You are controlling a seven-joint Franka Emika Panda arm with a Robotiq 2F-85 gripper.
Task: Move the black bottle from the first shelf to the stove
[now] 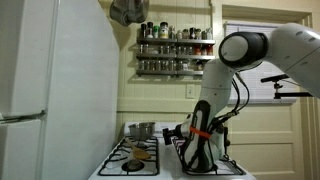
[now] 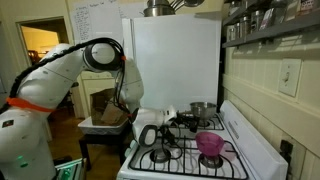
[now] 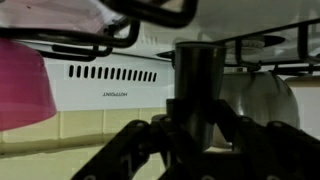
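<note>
The black bottle (image 3: 200,85) is upright, its base low over the flat white part of the stove between the grates, and it would stand, so it is time for my gripper to open.
The wrist view stands upside down. In it, the black bottle (image 3: 200,85) stands between my gripper's dark fingers (image 3: 200,135), which are shut on it. The stove's black grates (image 3: 150,20) and white vented back panel (image 3: 110,85) are close behind. In both exterior views my gripper (image 1: 180,135) (image 2: 163,123) is low over the white stove (image 1: 150,165) (image 2: 170,168). The bottle is a small dark shape in its fingers there. The dark spice rack (image 1: 175,50) (image 2: 262,20) with rows of small jars hangs on the wall above the stove.
A pink pot (image 2: 211,145) (image 3: 20,85) sits on a near burner. A silver pot (image 2: 201,108) (image 1: 141,129) (image 3: 262,95) sits at the back. A tall white refrigerator (image 1: 50,90) (image 2: 172,60) stands beside the stove. A steel pot (image 1: 128,12) hangs above.
</note>
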